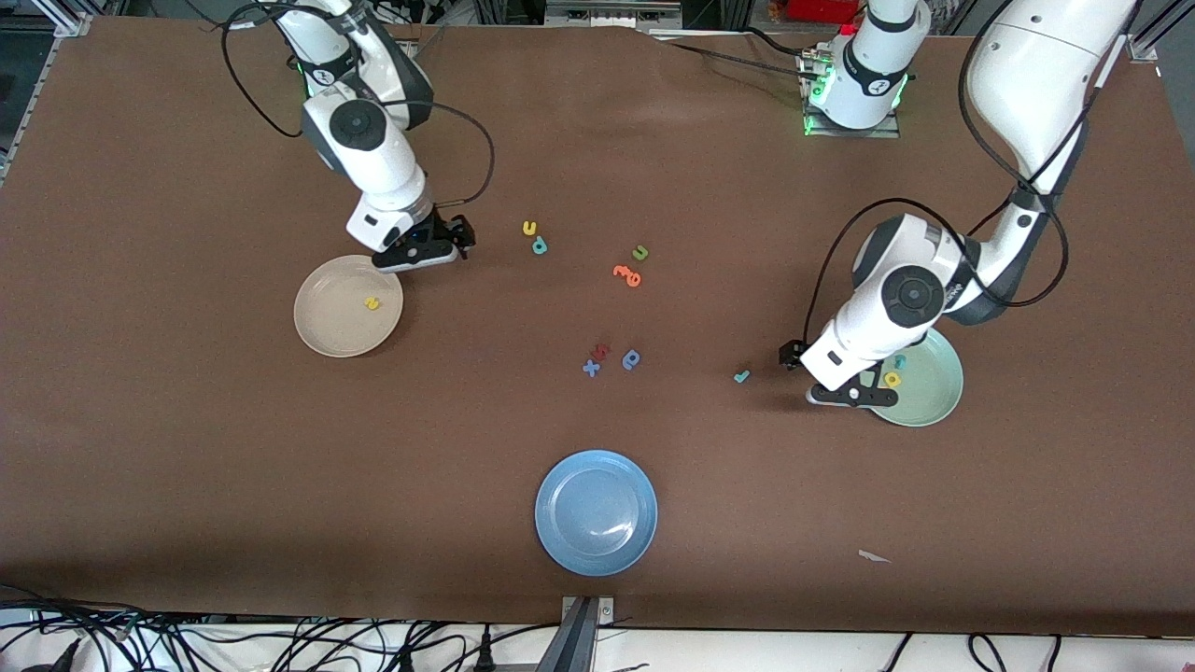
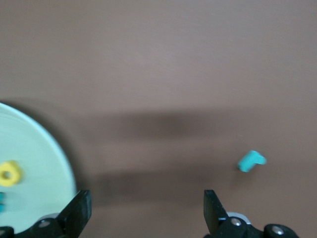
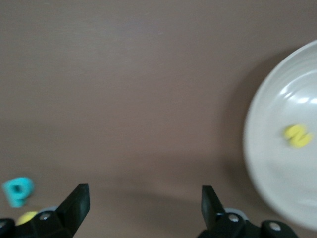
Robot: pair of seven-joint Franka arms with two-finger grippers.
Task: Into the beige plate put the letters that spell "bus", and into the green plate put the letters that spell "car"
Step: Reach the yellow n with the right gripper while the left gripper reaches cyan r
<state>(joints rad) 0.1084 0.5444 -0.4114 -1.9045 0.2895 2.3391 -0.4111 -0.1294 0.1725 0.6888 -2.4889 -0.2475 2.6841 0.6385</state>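
Observation:
My right gripper next grabs the yellow u's two straight arms, for the beige plate.
The beige plate [image 1: 327, 322] [image 3: 267, 163] holds a yellow s [image 1: 372, 302] [image 3: 297, 136]. My right gripper [image 1: 422, 254] [image 3: 143, 208] hangs open and empty just off its rim, over bare table. A yellow u [image 1: 529, 227] [image 3: 27, 216] and a teal b [image 1: 539, 246] [image 3: 19, 191] lie together on the table. The green plate [image 1: 934, 392] [image 2: 39, 153] holds a yellow a [image 1: 892, 379] [image 2: 9, 173] and a teal c [image 1: 900, 360]. Beside that plate my left gripper [image 1: 851, 394] [image 2: 147, 210] is open and empty. A teal r [image 1: 741, 376] [image 2: 251, 160] lies on the table close by.
A green u [image 1: 639, 252] and orange letters [image 1: 627, 275] lie mid-table. Nearer the front camera are a red letter [image 1: 601, 351] and two blue letters [image 1: 591, 368] [image 1: 632, 358]. A blue plate [image 1: 596, 511] sits near the front edge.

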